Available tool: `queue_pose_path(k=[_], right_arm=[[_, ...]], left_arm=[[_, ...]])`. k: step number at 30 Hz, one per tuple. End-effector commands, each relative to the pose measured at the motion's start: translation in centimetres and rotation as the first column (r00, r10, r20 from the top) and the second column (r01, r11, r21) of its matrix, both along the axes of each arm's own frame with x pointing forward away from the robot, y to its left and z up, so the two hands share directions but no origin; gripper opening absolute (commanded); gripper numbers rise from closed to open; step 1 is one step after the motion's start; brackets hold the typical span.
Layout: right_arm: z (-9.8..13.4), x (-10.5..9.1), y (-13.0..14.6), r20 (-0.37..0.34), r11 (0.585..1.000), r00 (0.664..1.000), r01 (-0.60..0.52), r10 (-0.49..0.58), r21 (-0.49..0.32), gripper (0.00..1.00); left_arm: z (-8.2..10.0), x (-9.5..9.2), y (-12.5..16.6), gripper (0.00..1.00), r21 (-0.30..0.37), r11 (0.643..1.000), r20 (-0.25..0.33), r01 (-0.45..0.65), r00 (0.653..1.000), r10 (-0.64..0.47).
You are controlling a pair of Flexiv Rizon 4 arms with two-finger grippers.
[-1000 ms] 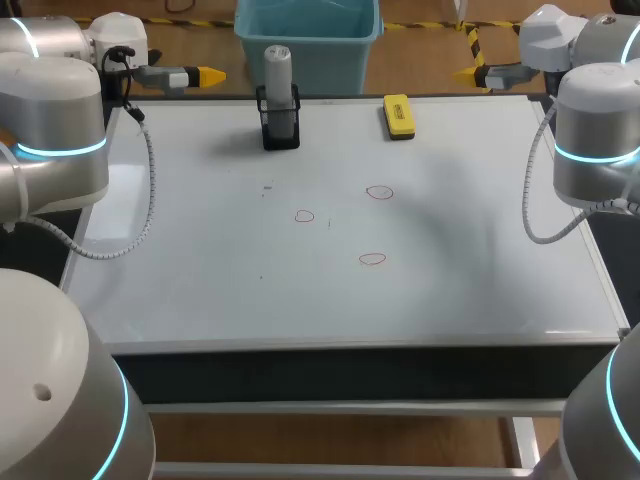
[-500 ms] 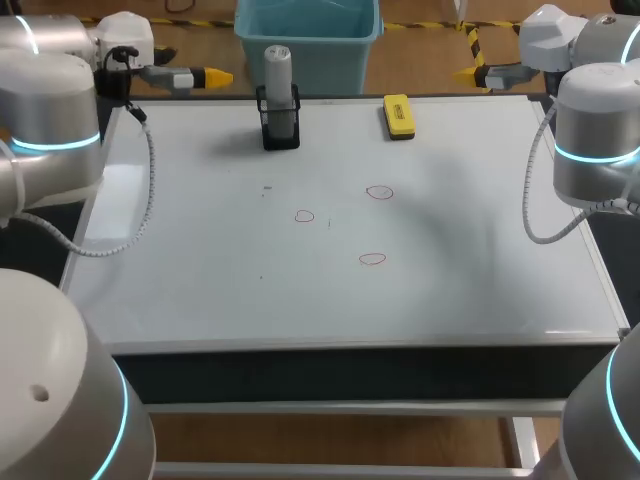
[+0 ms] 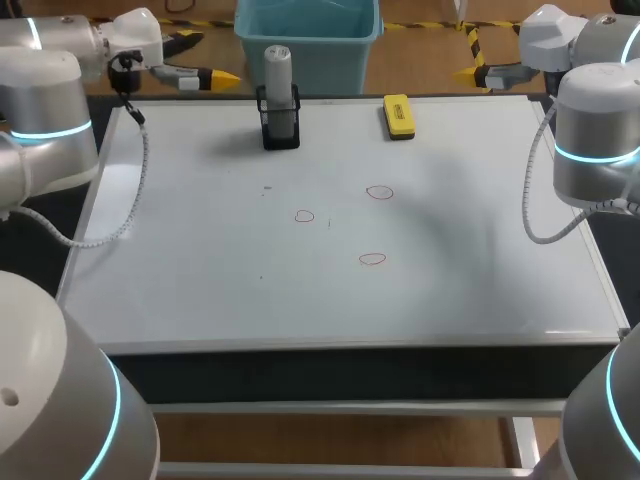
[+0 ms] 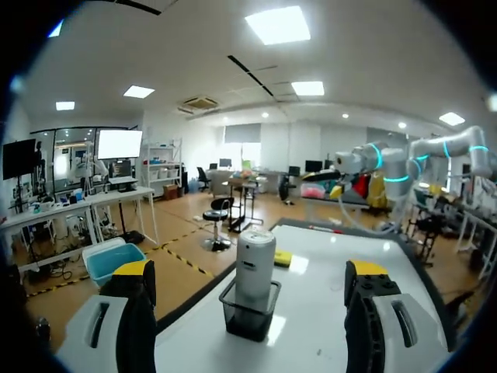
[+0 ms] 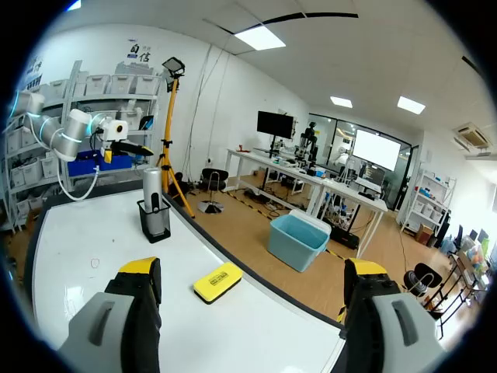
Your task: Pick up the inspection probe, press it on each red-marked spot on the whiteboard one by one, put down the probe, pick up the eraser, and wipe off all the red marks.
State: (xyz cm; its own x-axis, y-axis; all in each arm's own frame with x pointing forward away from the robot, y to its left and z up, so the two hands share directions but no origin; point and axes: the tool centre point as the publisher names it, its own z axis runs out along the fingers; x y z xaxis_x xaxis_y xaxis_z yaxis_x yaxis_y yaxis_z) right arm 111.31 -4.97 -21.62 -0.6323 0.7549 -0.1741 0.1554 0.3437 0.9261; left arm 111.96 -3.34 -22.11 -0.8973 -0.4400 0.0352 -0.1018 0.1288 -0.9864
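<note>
The probe's base should stay free to press on the red-marked spots, so my left gripper will next hold the probe by its grey cylindrical body [image 3: 279, 82] [image 4: 255, 272].
The grey inspection probe [image 3: 277, 70] stands upright in a black holder [image 3: 281, 130] at the far edge of the whiteboard [image 3: 200, 260]. To its right lies the yellow eraser [image 3: 398, 115]. Three red marks are drawn mid-board [image 3: 379, 192], [image 3: 305, 216], [image 3: 372, 259]. My left gripper [image 3: 205, 58] hovers open at the far left, a short way from the probe. In the left wrist view, the probe [image 4: 254, 260] stands ahead, centred between the fingers of my left gripper [image 4: 252, 272]. My right gripper [image 3: 470, 58] hangs open past the far right corner, and the eraser [image 5: 217, 281] lies ahead of my right gripper [image 5: 252, 268].
A grey cable [image 3: 135, 190] from my left arm hangs over the board's left edge. Another cable [image 3: 530, 215] loops over the right edge. The near half of the board carries no objects.
My left gripper has moved right along the far edge, closer to the probe. The right arm, probe and eraser have not moved.
</note>
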Motion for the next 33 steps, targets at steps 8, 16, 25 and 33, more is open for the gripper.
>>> queue_pose_path(k=[8,16,25,33], right_arm=[[0.0,0.0,0.0,-0.002,1.0,1.0,0.0,0.0,-0.001,1.0],[0.0,0.0,0.0,-0.002,1.0,1.0,0.0,0.0,-0.001,1.0],[0.0,0.0,0.0,-0.002,1.0,1.0,0.0,0.0,-0.001,1.0],[0.0,0.0,0.0,-0.002,1.0,1.0,0.0,0.0,-0.001,1.0]], left_arm=[[-2.0,2.5,-3.4,1.0,-0.083,0.987,0.021,0.137,0.99,-0.136],[-3.0,2.3,-5.5,1.0,-0.122,0.978,0.018,0.171,0.985,-0.17],[-3.9,2.6,-7.1,1.0,-0.147,0.972,0.015,0.183,0.983,-0.183],[-4.5,3.1,-8.6,1.0,-0.168,0.968,0.013,0.189,0.982,-0.189]])
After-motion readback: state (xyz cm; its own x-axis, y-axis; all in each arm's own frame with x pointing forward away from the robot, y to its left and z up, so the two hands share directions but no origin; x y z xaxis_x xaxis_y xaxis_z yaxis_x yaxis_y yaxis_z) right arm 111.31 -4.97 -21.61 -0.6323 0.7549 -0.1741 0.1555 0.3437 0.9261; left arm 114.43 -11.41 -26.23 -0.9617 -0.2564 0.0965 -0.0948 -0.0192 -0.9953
